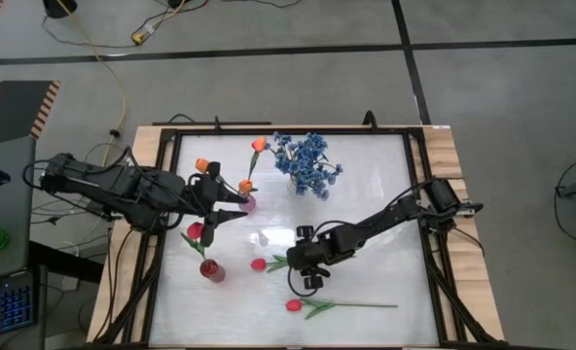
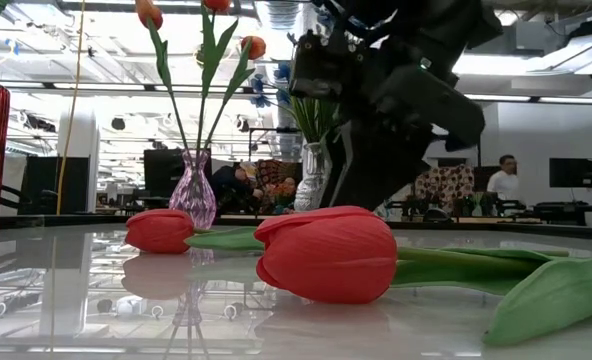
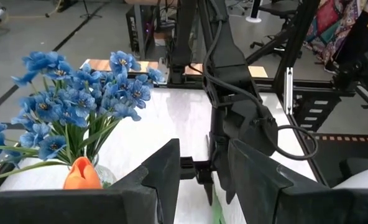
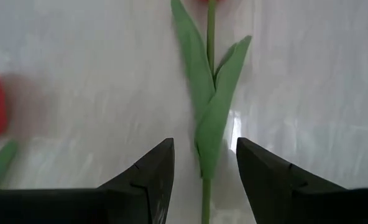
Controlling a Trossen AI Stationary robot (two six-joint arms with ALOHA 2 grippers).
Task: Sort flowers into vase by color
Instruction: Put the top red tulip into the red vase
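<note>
The red tulip needs to be sorted into its vase, so my right gripper will grab it next by its leaf-wrapped green stem (image 4: 206, 152).
A red tulip (image 1: 259, 263) lies on the white table, and its green stem and leaves (image 4: 210, 118) run between the fingers of my open right gripper (image 4: 204, 146), which slants down over it (image 1: 306, 277) without touching. A second red tulip (image 1: 293, 305) lies nearer the front edge. A third red tulip (image 1: 196, 231) stands in the red vase (image 1: 212, 270). Orange tulips (image 1: 259, 145) stand in the pink vase (image 1: 247, 202), and blue blossoms (image 1: 306, 160) stand in a pale vase. My left gripper (image 1: 234, 207) is open and holds nothing, just left of the pink vase.
A black frame (image 1: 414, 194) borders the table on its left, far and right sides. Bare table lies to the right of the lying tulips. In the low view the near tulip's bud (image 2: 326, 255) lies in front of my right arm (image 2: 396, 110).
</note>
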